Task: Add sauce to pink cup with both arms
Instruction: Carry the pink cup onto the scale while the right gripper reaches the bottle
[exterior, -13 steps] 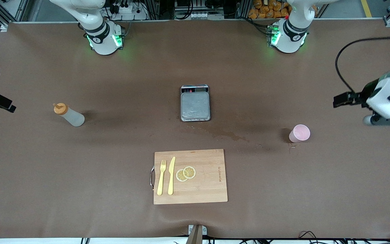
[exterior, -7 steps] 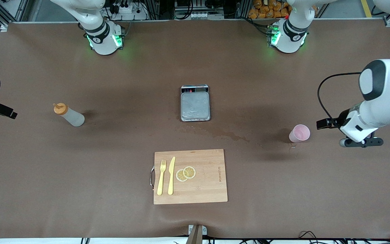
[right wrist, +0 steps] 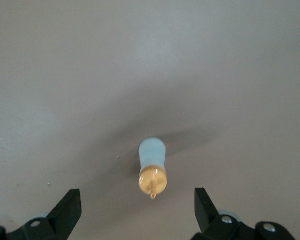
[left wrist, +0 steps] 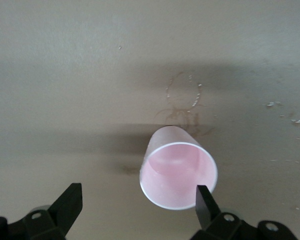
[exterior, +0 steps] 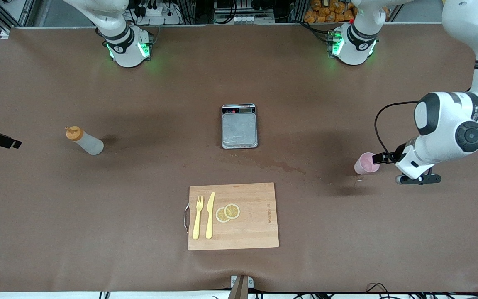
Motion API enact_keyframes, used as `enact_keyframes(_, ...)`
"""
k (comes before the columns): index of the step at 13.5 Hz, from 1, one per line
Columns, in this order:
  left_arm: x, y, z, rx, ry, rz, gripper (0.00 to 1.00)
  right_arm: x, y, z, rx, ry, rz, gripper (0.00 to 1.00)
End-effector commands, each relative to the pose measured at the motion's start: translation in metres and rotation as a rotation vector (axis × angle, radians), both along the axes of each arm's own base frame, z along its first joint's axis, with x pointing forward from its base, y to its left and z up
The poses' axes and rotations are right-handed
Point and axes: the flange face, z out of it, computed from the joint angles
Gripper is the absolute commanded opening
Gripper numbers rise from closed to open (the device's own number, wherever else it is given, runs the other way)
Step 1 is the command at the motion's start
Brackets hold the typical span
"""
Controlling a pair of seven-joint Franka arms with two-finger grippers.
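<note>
My left gripper picks up the cup by its rim (left wrist: 194, 205) next, to keep the pink cup's opening (left wrist: 179, 176) free for the sauce.
The pink cup (exterior: 367, 163) stands upright toward the left arm's end of the table. My left gripper (exterior: 384, 157) is open and hangs just beside it. In the left wrist view the cup (left wrist: 179, 172) sits close to one finger (left wrist: 205, 202) of the left gripper (left wrist: 137, 206), mostly ahead of the jaws. The sauce bottle (exterior: 84, 141) with an orange cap stands toward the right arm's end. My right gripper (exterior: 2, 140) is at the view's edge, apart from it. In the right wrist view the right gripper (right wrist: 136, 206) is open and empty above the bottle (right wrist: 152, 167).
A steel scale (exterior: 239, 126) sits mid-table. Nearer the camera lies a wooden cutting board (exterior: 255, 232) with a fork (exterior: 198, 216), a knife (exterior: 210, 214) and lemon slices (exterior: 228, 212). A wet stain (exterior: 280, 166) marks the cloth between scale and cup.
The left arm has come almost straight down, lowering its gripper near the pink cup. The right gripper has shifted only slightly. Bottle and cup have not moved.
</note>
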Motion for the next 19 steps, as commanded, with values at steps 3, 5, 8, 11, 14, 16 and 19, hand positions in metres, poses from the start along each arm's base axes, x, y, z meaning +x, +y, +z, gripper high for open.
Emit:
enact_keyframes(3,-0.011,0.003,-0.032,0.005,0.014,0.005,0.99,-0.008,-0.031,-0.032,0.086,0.115,-0.148,1.0)
enact_keyframes(5,-0.01,0.004,-0.042,0.002,0.015,0.009,0.88,-0.009,-0.029,-0.033,0.078,0.134,-0.201,1.0)
enact_keyframes(8,-0.011,0.002,-0.049,0.0,0.021,0.006,0.36,-0.011,-0.03,-0.041,0.076,0.173,-0.219,1.0)
enact_keyframes(11,-0.01,0.0,-0.049,0.001,0.023,0.002,0.0,-0.011,-0.023,-0.055,0.091,0.253,-0.2,1.0)
enact_keyframes(14,-0.009,-0.005,-0.046,-0.001,0.018,-0.009,0.0,0.005,-0.025,-0.076,0.14,0.473,-0.165,1.0)
enact_keyframes(16,-0.007,-0.006,-0.04,-0.003,0.014,-0.03,0.0,0.008,-0.028,-0.076,0.147,0.496,-0.171,1.0)
enact_keyframes(19,-0.01,-0.052,-0.003,-0.03,0.012,-0.077,0.0,0.007,-0.036,-0.083,0.158,0.505,-0.177,1.0)
